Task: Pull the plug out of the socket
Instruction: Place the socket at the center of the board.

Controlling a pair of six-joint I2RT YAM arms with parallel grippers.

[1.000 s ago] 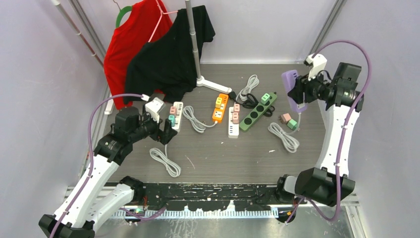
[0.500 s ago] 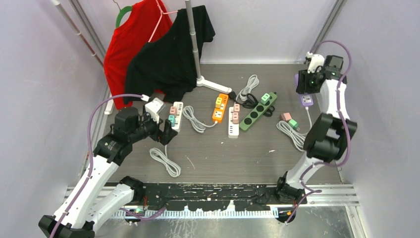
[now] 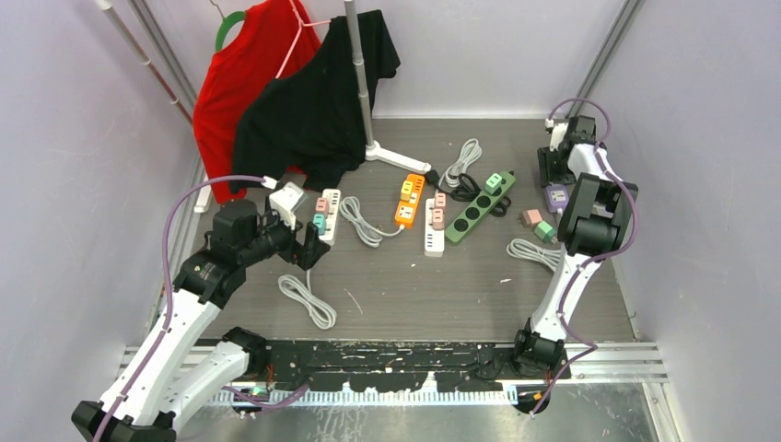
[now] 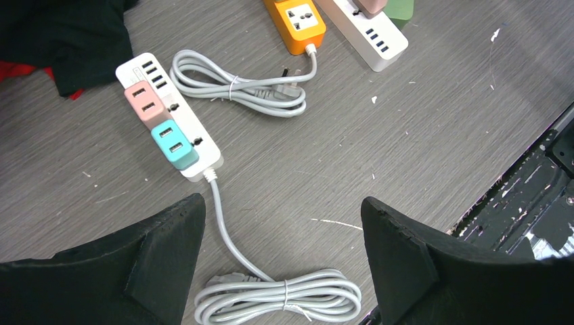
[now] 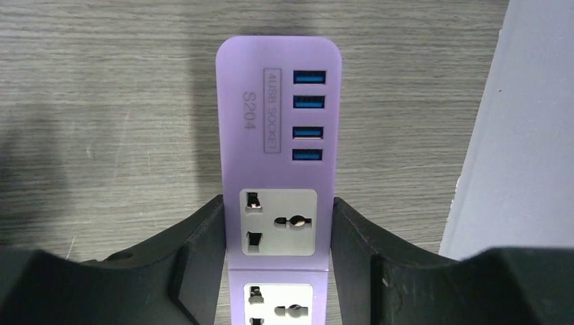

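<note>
The purple power strip is at the table and would stay there, so the right gripper needs to let go of it now.
My right gripper (image 5: 277,211) is shut on a purple power strip (image 5: 279,122), its fingers pressed on both long sides over an empty socket. In the top view the gripper (image 3: 553,171) is low at the back right, with the strip (image 3: 556,196) at the table. My left gripper (image 4: 283,211) is open and empty above the table. Just ahead of it lies a white power strip (image 4: 200,133) with a pink plug (image 4: 144,103) and a teal plug (image 4: 174,143) in it. The same strip (image 3: 330,204) shows in the top view beside the left gripper (image 3: 309,247).
A coiled grey cable (image 4: 281,298) lies under the left gripper. An orange strip (image 3: 410,200), a white strip (image 3: 433,238) and a green strip (image 3: 472,213) sit mid-table. Loose pink and green plugs (image 3: 537,224) lie by the right arm. A clothes rack with shirts (image 3: 313,83) stands at the back.
My right arm has swung back and down, carrying the purple strip from mid-air to the table at the back right. The left arm has not moved.
</note>
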